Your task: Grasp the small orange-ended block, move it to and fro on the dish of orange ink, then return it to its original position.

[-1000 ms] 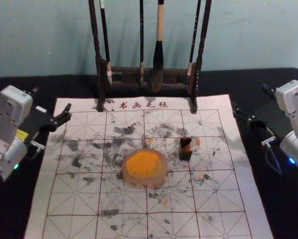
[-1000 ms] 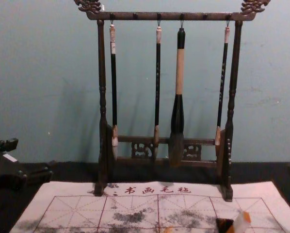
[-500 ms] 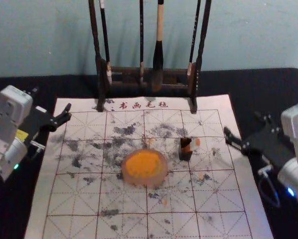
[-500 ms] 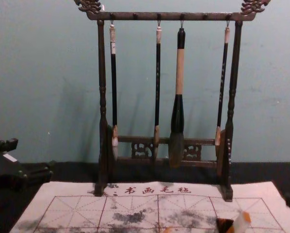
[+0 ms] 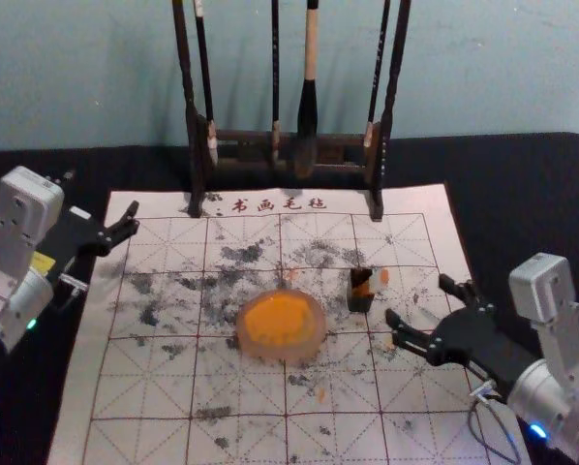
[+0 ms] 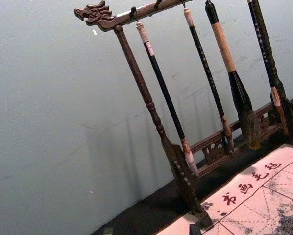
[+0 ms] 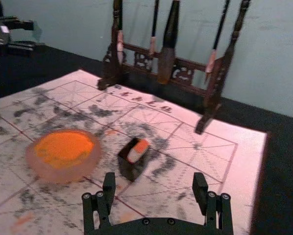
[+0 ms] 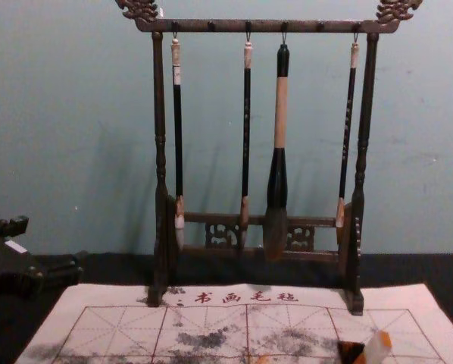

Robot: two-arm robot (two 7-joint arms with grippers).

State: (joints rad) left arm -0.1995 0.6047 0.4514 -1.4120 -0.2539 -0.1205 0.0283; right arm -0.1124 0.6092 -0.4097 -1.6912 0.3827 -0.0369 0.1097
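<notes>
The block should next be grabbed by its exposed orange end (image 7: 142,145) with my right gripper, so it can work the block to and fro on the dish of orange ink (image 7: 64,149).
The small orange-ended block (image 5: 378,279) leans in a dark open box (image 5: 360,298), to the right of the dish of orange ink (image 5: 281,325). My right gripper (image 5: 421,312) stands open over the mat's right part, just right of and nearer than the box. In the right wrist view the gripper (image 7: 154,188) has nothing between its fingers, with the block (image 7: 137,151) and box (image 7: 131,164) beyond it and the dish (image 7: 63,155) off to one side. My left gripper (image 5: 101,208) is parked open at the mat's left edge; its fingertips (image 6: 194,229) show in the left wrist view.
A dark wooden rack (image 8: 160,167) with several hanging brushes stands at the mat's back edge, before the wall. The ink-stained white mat (image 5: 236,387) lies on a black-covered table (image 5: 522,213).
My right gripper has come in from the right edge, moving left and nearer to the body, over the mat. The left arm, block, box and dish have stayed put.
</notes>
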